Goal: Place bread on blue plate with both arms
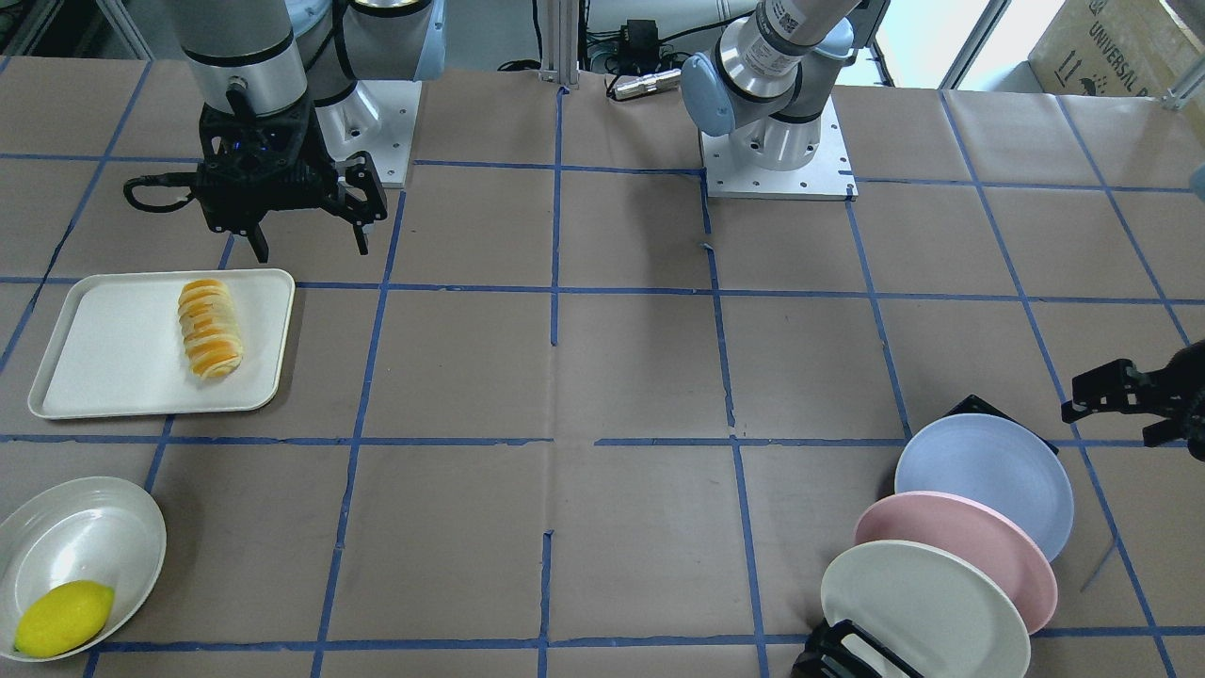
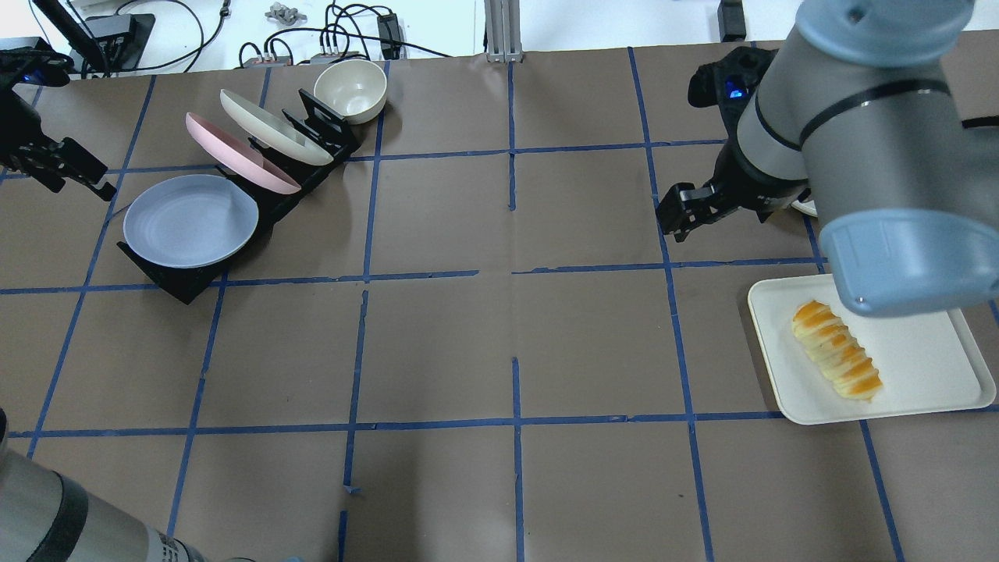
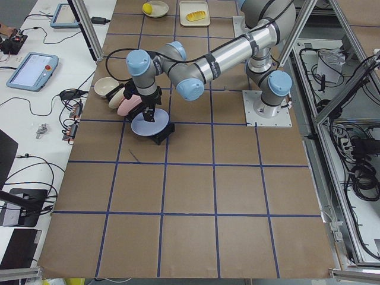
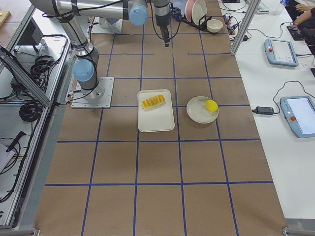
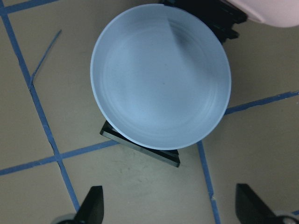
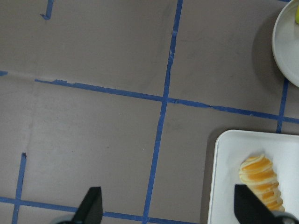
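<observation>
The orange-and-cream striped bread needs to go on the blue plate (image 1: 984, 480), so I should next grab it around its middle with my right gripper.
The bread (image 1: 210, 328), a ridged orange and cream loaf, lies on a white tray (image 1: 104, 367); it also shows in the overhead view (image 2: 837, 350) and the right wrist view (image 6: 261, 182). My right gripper (image 1: 311, 247) is open and empty, hanging above the table just beyond the tray's edge (image 2: 680, 220). The pale blue plate (image 1: 984, 480) leans tilted in the front slot of a black rack (image 2: 187, 285); it fills the left wrist view (image 5: 161, 74). My left gripper (image 2: 74, 183) is open and empty, clear of the plate (image 2: 190, 220), on the plate's outer side.
A pink plate (image 2: 234, 152) and a cream plate (image 2: 273, 129) stand in the same rack behind the blue one. A cream bowl (image 2: 351, 90) sits past the rack. A lemon (image 1: 64, 617) lies in a white dish (image 1: 85, 537) near the tray.
</observation>
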Available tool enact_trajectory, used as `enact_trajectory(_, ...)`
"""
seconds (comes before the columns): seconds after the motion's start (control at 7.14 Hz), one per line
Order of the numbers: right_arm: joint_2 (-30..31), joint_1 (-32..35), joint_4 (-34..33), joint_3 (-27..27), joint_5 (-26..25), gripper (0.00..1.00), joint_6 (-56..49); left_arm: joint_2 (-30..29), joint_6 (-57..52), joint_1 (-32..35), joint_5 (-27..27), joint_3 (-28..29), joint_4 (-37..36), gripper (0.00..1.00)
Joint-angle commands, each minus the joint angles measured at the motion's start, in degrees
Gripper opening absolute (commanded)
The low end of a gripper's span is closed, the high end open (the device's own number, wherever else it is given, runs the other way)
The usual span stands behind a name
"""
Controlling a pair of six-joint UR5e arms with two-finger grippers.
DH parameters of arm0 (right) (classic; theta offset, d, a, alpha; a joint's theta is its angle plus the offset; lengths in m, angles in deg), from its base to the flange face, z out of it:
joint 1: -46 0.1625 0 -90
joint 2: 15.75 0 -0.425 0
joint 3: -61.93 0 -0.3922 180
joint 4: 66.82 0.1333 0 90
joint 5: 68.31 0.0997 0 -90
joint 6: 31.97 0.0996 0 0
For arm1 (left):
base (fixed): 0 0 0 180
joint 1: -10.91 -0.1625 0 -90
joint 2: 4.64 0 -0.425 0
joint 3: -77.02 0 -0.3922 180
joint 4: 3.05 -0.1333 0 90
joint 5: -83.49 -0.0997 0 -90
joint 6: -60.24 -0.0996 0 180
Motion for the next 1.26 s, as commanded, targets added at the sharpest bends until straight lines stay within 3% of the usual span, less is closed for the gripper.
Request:
enact_trajectory(0.0, 0.45, -4.39, -9.86, -10.18, 0.98, 0.98, -0.46, -8.52, -0.24, -0.54, 0.96, 4.75, -0.81, 0.99)
enact_trajectory(0.14, -1.12, -8.52, -16.54, -15.62, 0.98, 0.98, -3.59, -11.26, -0.24, -0.54, 1.22, 7.29, -0.81, 0.99)
enact_trajectory(0.28, -1.31, -13.69, -18.08, -18.12, 1.07, 0.99, -6.06, -13.2, -0.24, -0.54, 2.61, 9.14, -0.55, 0.95)
enact_trajectory(0.56, -6.02, -20.4, -18.18, -17.97, 0.2, 0.99, -21.55, -14.97, 0.64, -0.46, 4.65, 8.73, 0.41, 0.81)
enact_trajectory(0.7, -10.67, -21.73, -20.1, -17.62, -0.42, 0.99, -28.95, -15.15, 0.64, -0.45, 4.65, 8.72, 0.59, 0.68)
enact_trajectory(0.84, -14.46, -23.39, -23.69, -17.79, -1.55, 0.99, -32.77, -15.33, 0.64, -0.45, 4.65, 8.72, 1.55, 0.42)
enact_trajectory(0.98, -16.32, -24.89, -23.64, -17.53, -1.65, 0.99, -33.15, -15.33, 0.64, -0.54, 4.65, 9.16, 1.91, 0.25)
enact_trajectory(1.12, -16.6, -25.95, -23.63, -17.7, -1.74, 0.99, -33.68, -15.42, 0.64, -0.54, 4.74, 9.34, 2.87, 0.16)
